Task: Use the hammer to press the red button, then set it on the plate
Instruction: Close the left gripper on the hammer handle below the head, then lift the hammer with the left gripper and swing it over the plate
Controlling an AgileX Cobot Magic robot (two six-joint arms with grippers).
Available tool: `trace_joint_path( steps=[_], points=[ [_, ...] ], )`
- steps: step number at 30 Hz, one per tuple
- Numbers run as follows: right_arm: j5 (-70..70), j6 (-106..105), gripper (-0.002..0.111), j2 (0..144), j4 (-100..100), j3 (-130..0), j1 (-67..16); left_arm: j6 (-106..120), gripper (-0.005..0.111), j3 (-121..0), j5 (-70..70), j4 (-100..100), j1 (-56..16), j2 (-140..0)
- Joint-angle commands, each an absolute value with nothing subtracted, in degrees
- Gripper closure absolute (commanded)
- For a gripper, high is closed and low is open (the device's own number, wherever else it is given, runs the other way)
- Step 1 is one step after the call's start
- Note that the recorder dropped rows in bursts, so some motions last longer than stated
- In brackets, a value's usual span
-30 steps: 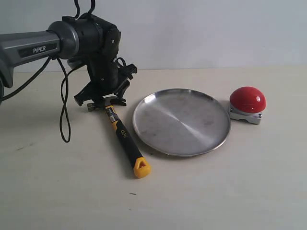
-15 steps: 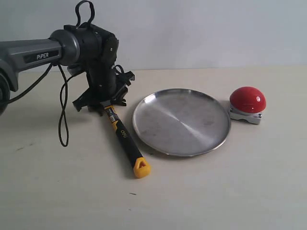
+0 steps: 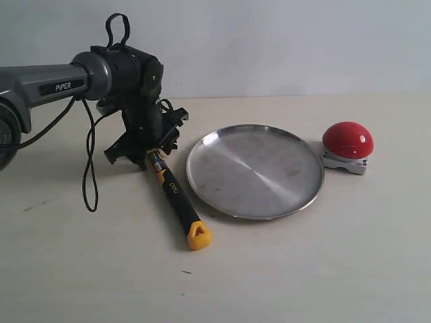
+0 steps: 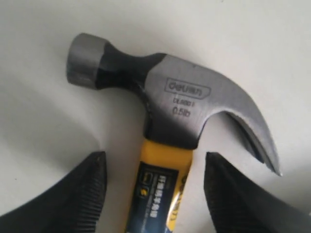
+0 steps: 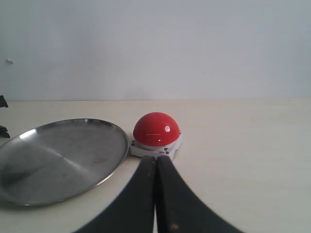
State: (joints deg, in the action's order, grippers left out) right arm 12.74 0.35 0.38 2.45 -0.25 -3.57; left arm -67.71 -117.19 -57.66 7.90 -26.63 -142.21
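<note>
The robot's left gripper should next grab the hammer by its handle's yellow neck. The hammer's head then stays free to press the red button [image 3: 347, 140].
The hammer [image 3: 176, 198] lies flat on the table left of the plate [image 3: 202, 145], its yellow end toward the front. My left gripper [image 3: 144, 156] stands open over the head end and hides the head in the exterior view. In the left wrist view the dark head [image 4: 184, 97] lies just past the gripper [image 4: 154, 158], whose ribbed fingers [image 4: 92, 184] straddle the yellow neck of the handle with a gap on each side. The red button [image 3: 347, 140] sits right of the plate. My right gripper [image 5: 156, 160] is shut and empty, well away from the button [image 5: 156, 128] and the plate [image 5: 58, 155], out of sight in the exterior view.
A black cable [image 3: 87, 175] hangs in a loop from the left arm down to the table [image 3: 303, 269]. A pale wall [image 3: 283, 47] closes the back edge of the table.
The left gripper has come down over the hammer's head end, which showed beneath it a second ago. Hammer, plate and button have not moved.
</note>
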Motion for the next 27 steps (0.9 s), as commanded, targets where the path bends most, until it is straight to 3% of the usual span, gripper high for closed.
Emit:
trace_joint_path(
  steps=[1,3,5,7,8,9,27],
  points=[
    [12.25,0.00,0.108,0.00,2.00,0.00,-3.31,-66.44,0.049,-117.46,-57.02,7.64,-26.47,-143.05],
    [12.25,0.00,0.108,0.00,2.00,0.00,-3.31,-66.22,0.049,-117.46,-57.02,7.64,-26.47,-143.05],
    [12.25,0.00,0.108,0.00,2.00,0.00,-3.31,-64.85,0.058,-117.46,-57.02,7.64,-26.47,-143.05],
    [12.25,0.00,0.108,0.00,2.00,0.00,-3.31,-63.74,0.078,-117.46,-57.24,7.64,-26.47,-143.57],
    [12.25,0.00,0.108,0.00,2.00,0.00,-3.31,-63.39,0.097,-117.46,-57.64,7.64,-26.39,-143.92],
    [12.25,0.00,0.108,0.00,2.00,0.00,-3.31,-63.39,0.106,-117.46,-57.76,7.64,-26.35,-143.93],
    [12.25,0.00,0.108,0.00,2.00,0.00,-3.31,-61.43,0.107,-117.46,-67.47,9.69,-29.08,-133.69]
  ],
)
